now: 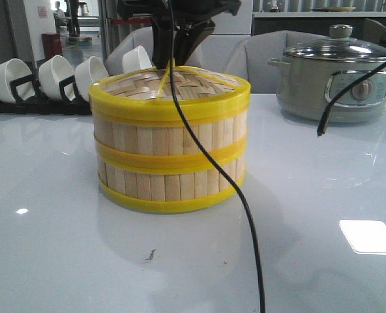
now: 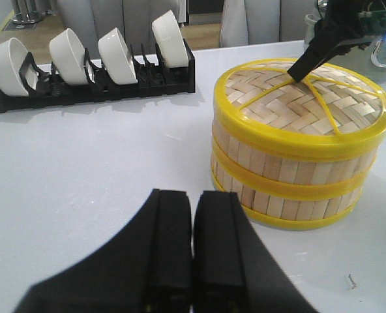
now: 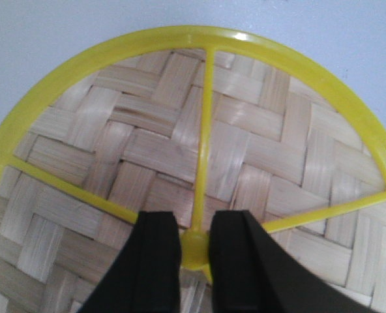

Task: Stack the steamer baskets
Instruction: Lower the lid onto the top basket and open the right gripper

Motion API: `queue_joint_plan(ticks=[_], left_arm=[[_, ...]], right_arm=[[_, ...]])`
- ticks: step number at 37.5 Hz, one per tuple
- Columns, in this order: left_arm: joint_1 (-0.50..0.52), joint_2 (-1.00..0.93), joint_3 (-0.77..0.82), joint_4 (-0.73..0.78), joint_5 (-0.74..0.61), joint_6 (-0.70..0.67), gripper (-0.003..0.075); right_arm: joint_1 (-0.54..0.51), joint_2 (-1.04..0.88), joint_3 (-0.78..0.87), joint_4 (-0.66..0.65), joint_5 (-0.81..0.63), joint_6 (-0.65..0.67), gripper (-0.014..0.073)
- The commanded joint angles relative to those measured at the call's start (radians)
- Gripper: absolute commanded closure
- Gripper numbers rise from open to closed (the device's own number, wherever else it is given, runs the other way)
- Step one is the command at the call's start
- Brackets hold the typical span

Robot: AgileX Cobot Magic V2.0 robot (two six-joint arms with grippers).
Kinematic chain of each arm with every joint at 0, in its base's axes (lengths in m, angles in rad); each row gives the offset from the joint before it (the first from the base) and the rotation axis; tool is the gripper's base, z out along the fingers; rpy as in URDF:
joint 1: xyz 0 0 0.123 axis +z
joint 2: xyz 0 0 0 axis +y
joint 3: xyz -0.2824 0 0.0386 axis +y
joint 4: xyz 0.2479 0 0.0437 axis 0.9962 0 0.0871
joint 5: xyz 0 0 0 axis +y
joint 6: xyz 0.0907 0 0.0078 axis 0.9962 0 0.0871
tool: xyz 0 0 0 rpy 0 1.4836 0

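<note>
The woven lid's rim sits all around on the upper basket [image 1: 170, 138] and the lid would stay there, so the robot's right gripper needs to let go of the lid.
Two steamer baskets stand stacked mid-table, the upper basket [image 1: 170, 138] on the lower basket [image 1: 170, 184]; both also show in the left wrist view, upper [image 2: 291, 168] and lower [image 2: 291, 207]. The woven lid [image 1: 180, 88] lies on top of them. My right gripper [image 3: 194, 244] is shut on the yellow knob at the middle of the lid's handle [image 3: 205, 130], coming down from above [image 2: 304, 68]. My left gripper [image 2: 193, 208] is shut and empty, over bare table to the left of the stack.
A black rack of white bowls [image 1: 43, 81] stands at the back left. A grey electric pot with a glass lid [image 1: 333, 78] stands at the back right. A black cable [image 1: 248, 215] hangs in front of the stack.
</note>
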Motion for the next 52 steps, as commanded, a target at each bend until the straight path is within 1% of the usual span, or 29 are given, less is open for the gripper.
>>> queue_joint_plan(ticks=[1,4,8,11,17,25,30,34,37,40,47,52], left_arm=[[0.002,0.007,-0.028,0.002,-0.084,-0.007,0.0633],[0.002,0.007,-0.028,0.002,-0.084,-0.007,0.0633],[0.002,0.007,-0.028,0.002,-0.084,-0.007,0.0633],[0.002,0.007,-0.028,0.002,-0.084,-0.007,0.0633],[0.002,0.007,-0.028,0.002,-0.084,-0.007,0.0633],[0.002,0.007,-0.028,0.002,-0.084,-0.007,0.0633],[0.002,0.007,-0.028,0.002,-0.084,-0.007,0.0633],[0.002,0.007,-0.028,0.002,-0.084,-0.007,0.0633],[0.002,0.007,-0.028,0.002,-0.084,-0.007,0.0633],[0.002,0.007,-0.028,0.002,-0.084,-0.007,0.0633],[0.002,0.007,-0.028,0.002,-0.084,-0.007,0.0633],[0.002,0.007,-0.028,0.002,-0.084,-0.007,0.0633]], right_arm=[[0.001,-0.067,-0.037,0.0,-0.06,-0.004,0.0501],[0.001,-0.067,-0.037,0.0,-0.062,-0.004,0.0389],[0.001,-0.067,-0.037,0.0,-0.073,-0.004,0.0143],[0.001,-0.068,-0.037,0.0,-0.088,-0.004,0.0051],[0.001,-0.08,-0.037,-0.013,-0.111,-0.004,0.0078],[-0.016,-0.126,-0.036,-0.061,-0.171,-0.004,0.0078],[-0.061,-0.169,-0.031,-0.066,-0.196,-0.004,0.0078],[-0.102,-0.224,0.02,-0.066,-0.235,-0.004,0.0078],[-0.145,-0.3,0.11,-0.065,-0.302,-0.004,0.0078],[-0.199,-0.404,0.273,-0.065,-0.402,-0.003,0.0078],[-0.342,-0.715,0.718,-0.045,-0.738,-0.003,0.0078],[-0.437,-0.88,0.951,-0.025,-0.864,-0.003,0.0078]])
